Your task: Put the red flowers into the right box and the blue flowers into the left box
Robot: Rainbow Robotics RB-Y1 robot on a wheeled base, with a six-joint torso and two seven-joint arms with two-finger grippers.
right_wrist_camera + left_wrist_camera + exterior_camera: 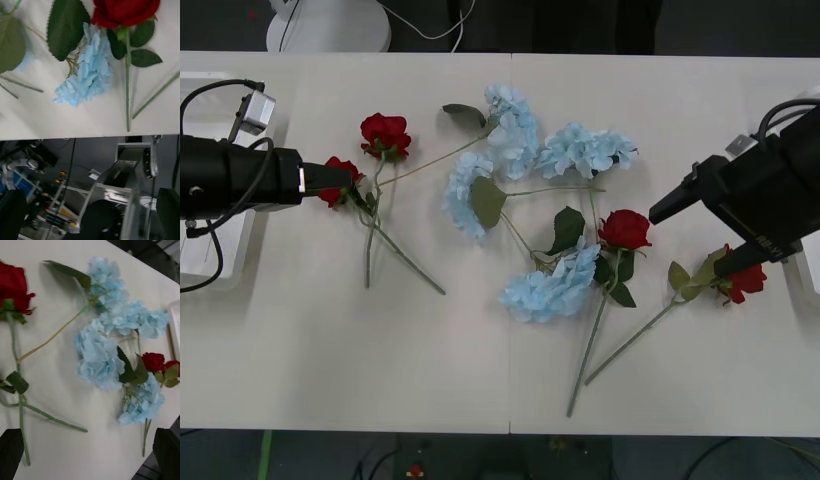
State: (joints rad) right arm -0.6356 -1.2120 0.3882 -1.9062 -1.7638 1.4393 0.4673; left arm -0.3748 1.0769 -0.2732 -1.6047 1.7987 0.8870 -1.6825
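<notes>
The red rose has delicate petals that fan out around its head, so my left gripper will grab it by its bare green stem [373, 225] [20, 412] next.
Several red flowers lie on the table: one rose [385, 133] [13, 288] at the back left, one [340, 181] at my left gripper's tip, one [623, 229] [125, 11] in the middle, and one [746, 281] under my right arm. Blue flowers [513, 132] [98, 356] spread across the centre, with one cluster [554, 286] [86, 77] nearer the front. The left box [232, 268] peeks out behind my left arm. The right box [812, 262] [173, 330] shows at the far right edge. My left gripper [330, 178] [88, 431] is open over crossed stems. My right gripper [665, 210] [90, 190] is open and holds nothing.
The table's front edge [90, 137] runs close below the middle rose's stem, with the robot base and cables past it. Long stems [405, 258] cross on the left. Bare tabletop lies along the front left.
</notes>
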